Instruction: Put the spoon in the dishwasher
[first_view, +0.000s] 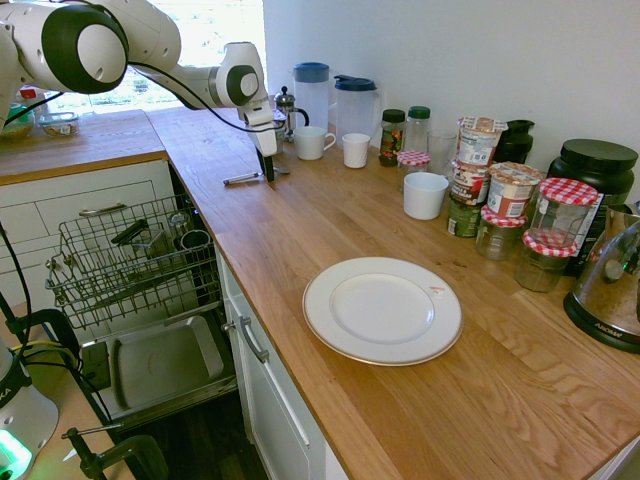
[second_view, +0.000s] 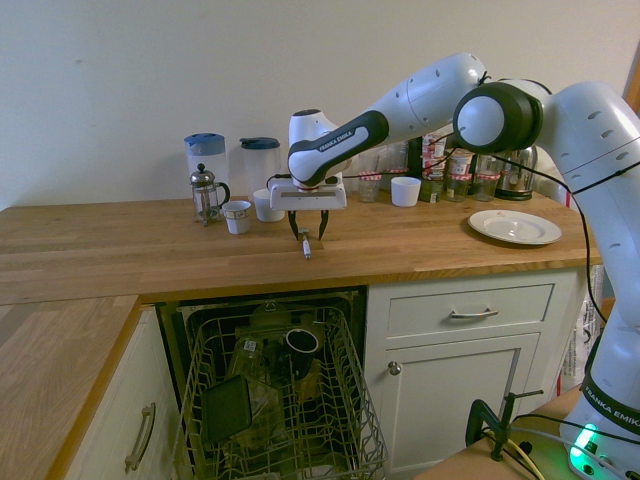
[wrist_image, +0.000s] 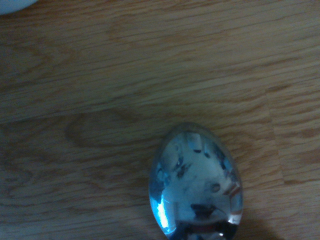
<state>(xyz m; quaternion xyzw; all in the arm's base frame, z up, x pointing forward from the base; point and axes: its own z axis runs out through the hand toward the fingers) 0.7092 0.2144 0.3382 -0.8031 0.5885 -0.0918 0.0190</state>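
My gripper should next grab the spoon by its narrow handle (second_view: 306, 244), as the spoon's shiny bowl is round with sloping sides.
The small shiny spoon (first_view: 242, 179) lies flat on the wooden counter (first_view: 330, 225), near its front edge above the dishwasher (first_view: 130, 262). My gripper (second_view: 307, 235) stands straight down over the spoon (second_view: 305, 246), its fingertips close to the wood on either side of the handle, still apart and open. The spoon's oval bowl (wrist_image: 196, 182) shows at the lower middle of the wrist view, resting on the wood. The dishwasher (second_view: 280, 400) is open, its grey wire rack pulled out below the counter edge and holding a dark cup and other items.
Behind the gripper stand a French press (second_view: 205, 194), two white mugs (second_view: 237, 216), and two jugs (second_view: 203, 155). Further along the counter are a white plate (first_view: 382, 310), a white cup (first_view: 425, 195), jars and a kettle (first_view: 612, 290).
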